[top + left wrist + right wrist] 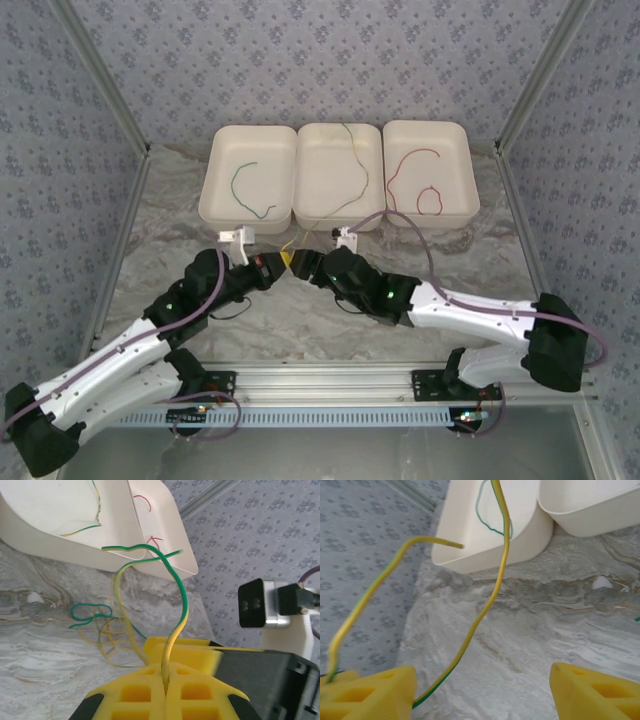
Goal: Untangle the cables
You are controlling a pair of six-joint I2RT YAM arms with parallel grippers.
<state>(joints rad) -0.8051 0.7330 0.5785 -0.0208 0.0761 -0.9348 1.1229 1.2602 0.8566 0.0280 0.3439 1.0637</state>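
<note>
I need to pass the yellow-green cable from my left gripper to my right gripper, so I need to grab it with my right gripper along the cable's unpinched part.
My left gripper (165, 676) is shut on a yellow-green cable (183, 597), which arches up from the yellow pads toward the trays. The right gripper (482, 682) stands open, and the same cable (485, 605) runs past its left finger (375, 692) without being pinched. Both grippers meet mid-table, the left gripper (274, 266) and the right gripper (304, 263) nearly touching. A loose tangle of green and yellow cables (100, 626) lies on the table behind them. A green cable (245, 190), a yellow-green cable (358, 165) and red cables (415, 160) lie in the trays.
Three white trays (296, 215) stand side by side at the back of the marbled table (470, 270). The right wrist's camera block (260, 605) sits close beside my left fingers. Patterned walls close in both sides.
</note>
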